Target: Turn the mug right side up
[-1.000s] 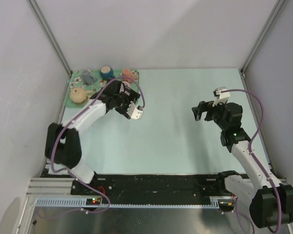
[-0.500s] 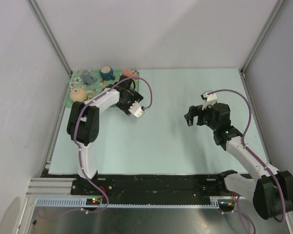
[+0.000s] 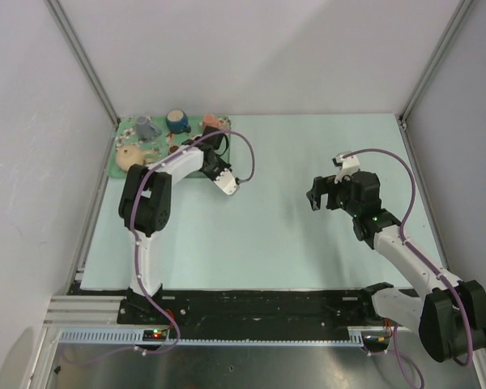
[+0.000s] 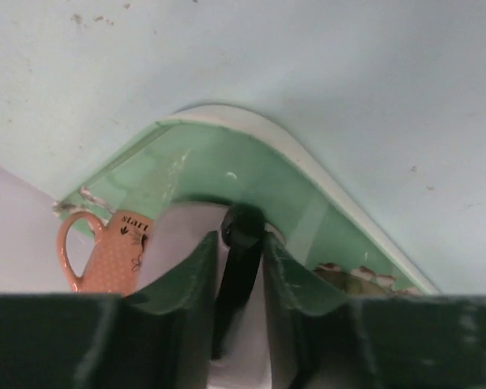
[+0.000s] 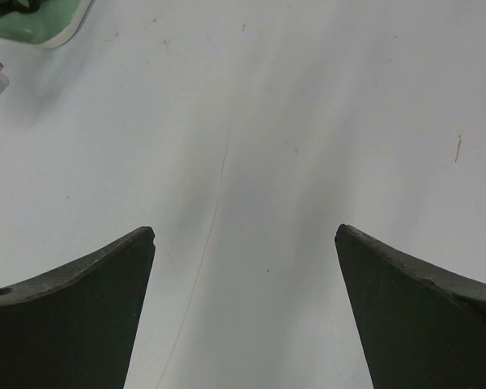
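Next, my right gripper needs to grab the mug's side, leaving the black handle (image 4: pixel 238 275) to my left gripper, to set the mug upright.
In the left wrist view a pink mug (image 4: pixel 185 237) with a black handle (image 4: pixel 238 275) sits on the green tray (image 4: pixel 202 162). My left gripper (image 4: pixel 241 237) has both fingers pressed against that handle. From the top view the left gripper (image 3: pixel 213 156) is over the tray's right end (image 3: pixel 227 124) and hides the mug. I cannot tell which way up the mug is. My right gripper (image 3: pixel 320 194) hovers over the bare table at mid-right. It is open, and nothing is between its fingers (image 5: pixel 245 235).
An orange mug (image 3: pixel 211 123) (image 4: pixel 113 255), a blue mug (image 3: pixel 176 120), a grey mug (image 3: pixel 144 127) and a tan pot (image 3: pixel 130 156) share the tray at the back left. Grey walls enclose the table. The tray's corner (image 5: pixel 40 20) shows top left in the right wrist view.
My left arm has folded in towards the tray and its gripper has gone from wide open to closed on the handle. The right gripper shifted slightly left, then held still.
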Robot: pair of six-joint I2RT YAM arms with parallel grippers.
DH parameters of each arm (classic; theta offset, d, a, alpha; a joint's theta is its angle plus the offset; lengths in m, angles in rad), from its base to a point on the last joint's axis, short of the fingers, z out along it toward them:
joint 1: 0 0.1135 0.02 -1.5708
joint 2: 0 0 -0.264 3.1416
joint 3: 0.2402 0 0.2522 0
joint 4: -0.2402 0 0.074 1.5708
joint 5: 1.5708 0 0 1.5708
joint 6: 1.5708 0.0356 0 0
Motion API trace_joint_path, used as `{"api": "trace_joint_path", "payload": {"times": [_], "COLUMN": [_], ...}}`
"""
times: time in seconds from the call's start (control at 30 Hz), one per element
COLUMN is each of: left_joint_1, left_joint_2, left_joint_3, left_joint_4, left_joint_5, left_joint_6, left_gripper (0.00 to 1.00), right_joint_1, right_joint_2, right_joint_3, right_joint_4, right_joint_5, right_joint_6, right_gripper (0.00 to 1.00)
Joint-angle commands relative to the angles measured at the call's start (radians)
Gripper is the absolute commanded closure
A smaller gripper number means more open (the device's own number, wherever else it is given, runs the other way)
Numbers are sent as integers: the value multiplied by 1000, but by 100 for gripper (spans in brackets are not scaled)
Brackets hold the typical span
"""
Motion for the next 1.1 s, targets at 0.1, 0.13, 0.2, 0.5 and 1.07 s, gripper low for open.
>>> {"api": "trace_joint_path", "payload": {"times": [0.1,0.13,0.2,0.5,1.07], "left_joint_1": [-5,-5,-8,-44,-65], "left_joint_2": [-42,-48,-66,-118,-403], "left_joint_3": [8,11,28,340,598], "left_joint_4": [-6,-1,18,48,50], "left_joint_5": [29,54,123,373,772], "left_joint_6": [403,404,380,-302,-1740], "left_gripper": [97,98,99,100,100], "right_joint_1": [6,6,7,7,21], "right_joint_2": [-23,-28,-39,-1,124], "right_joint_3": [43,43,46,193,480], "right_joint_4": [26,27,25,-152,183], "right_joint_5": [18,16,14,-78,-631], "right_joint_6": [3,7,19,167,561], "right_gripper": [0,0,0,0,0]}}
